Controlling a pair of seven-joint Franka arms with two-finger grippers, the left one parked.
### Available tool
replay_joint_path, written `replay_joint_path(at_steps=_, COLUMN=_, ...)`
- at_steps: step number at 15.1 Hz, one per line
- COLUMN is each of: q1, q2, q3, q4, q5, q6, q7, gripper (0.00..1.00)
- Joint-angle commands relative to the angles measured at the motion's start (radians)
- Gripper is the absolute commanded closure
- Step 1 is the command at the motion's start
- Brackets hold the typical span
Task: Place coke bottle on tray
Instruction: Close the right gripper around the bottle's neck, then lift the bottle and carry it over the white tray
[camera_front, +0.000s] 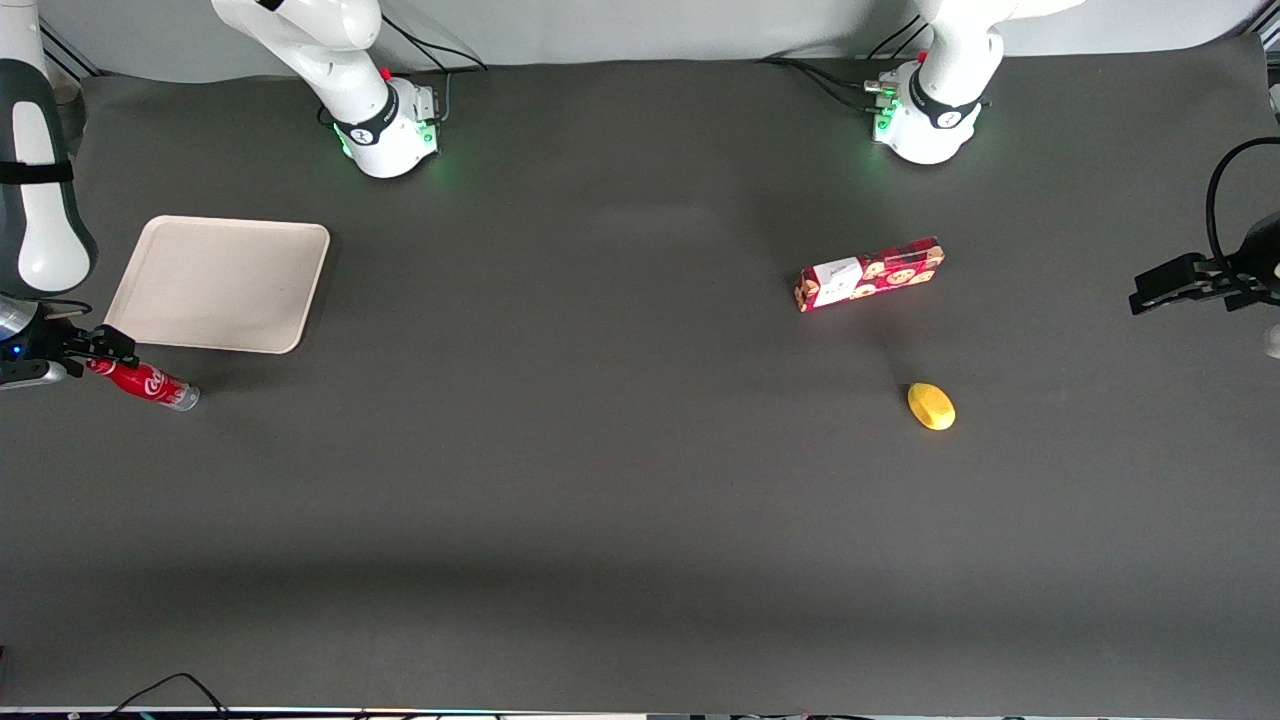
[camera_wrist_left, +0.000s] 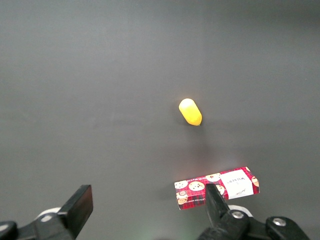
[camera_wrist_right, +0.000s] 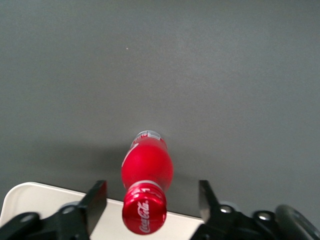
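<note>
To place the coke bottle on the tray (camera_front: 215, 285), my right gripper will next grab the bottle by its end with the cap (camera_front: 98, 365).
The coke bottle (camera_front: 150, 383), slim and red with white script, is on the dark table just off the near edge of the tray (camera_front: 215, 285), closer to the front camera. Its silvery base points away from my gripper and its red cap (camera_wrist_right: 144, 215) faces the wrist camera. My right gripper (camera_front: 112, 352) is at the cap end, at the working arm's end of the table. In the right wrist view the gripper (camera_wrist_right: 151, 194) is open, one finger on each side of the cap with a gap on both sides. A beige corner of the tray (camera_wrist_right: 40, 205) shows under the fingers.
A red cookie box (camera_front: 870, 273) lies toward the parked arm's end of the table. A small yellow object (camera_front: 931, 406) sits nearer the front camera than the box. Both also show in the left wrist view: the box (camera_wrist_left: 217, 187) and the yellow object (camera_wrist_left: 190, 111).
</note>
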Motion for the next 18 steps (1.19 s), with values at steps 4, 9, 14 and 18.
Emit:
replay_joint_path(at_steps=4, q1=0.0, q2=0.011, q3=0.011, q4=0.001, q5=0.062, q6=0.015, q7=-0.026, gripper=0.55)
replay_joint_path(at_steps=9, q1=0.002, q2=0.002, q3=0.011, q4=0.007, q5=0.062, q6=0.001, q7=-0.025, gripper=1.0)
replay_joint_path(at_steps=14, q1=0.031, q2=-0.108, q3=0.007, q4=0.082, q5=0.037, q6=-0.207, q7=0.127, gripper=1.0)
replay_joint_path(at_steps=18, q1=0.066, q2=-0.188, q3=0.011, q4=0.224, q5=-0.081, q6=-0.436, q7=0.299, gripper=1.0)
